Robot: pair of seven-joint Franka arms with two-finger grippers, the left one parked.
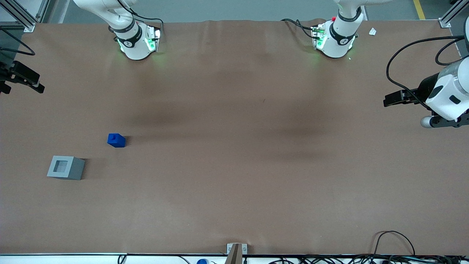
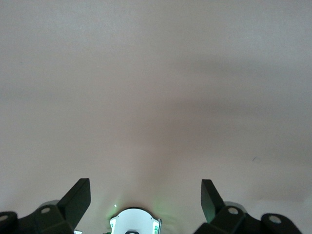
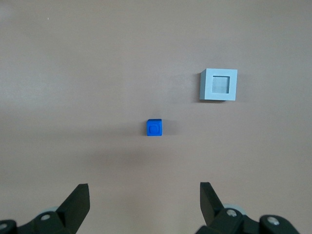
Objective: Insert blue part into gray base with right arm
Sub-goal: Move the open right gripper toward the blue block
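The robot next needs to insert the blue part into the gray base, so it needs to grip that part by its stud end (image 1: 115, 136) (image 3: 154, 127) with its right gripper.
The blue part (image 1: 116, 140) (image 3: 154, 127) stands upright on the brown table, its stud facing up. The gray base (image 1: 66, 167) (image 3: 219, 85) sits apart from it with its square recess up. It is nearer the front camera than the blue part and farther to the left. My right gripper (image 3: 144, 187) hangs high above the table, open, with nothing between its fingers (image 3: 78, 200). The blue part lies ahead of the fingertips. In the front view only a black part of the right arm's hand (image 1: 23, 77) shows at the table's edge.
Two white arm bases (image 1: 135, 42) (image 1: 335, 40) stand along the table's edge farthest from the front camera. The parked arm's hand with looping black cables (image 1: 445, 95) hangs at its end of the table. A metal bracket (image 1: 236, 251) and cables (image 1: 395, 242) line the near edge.
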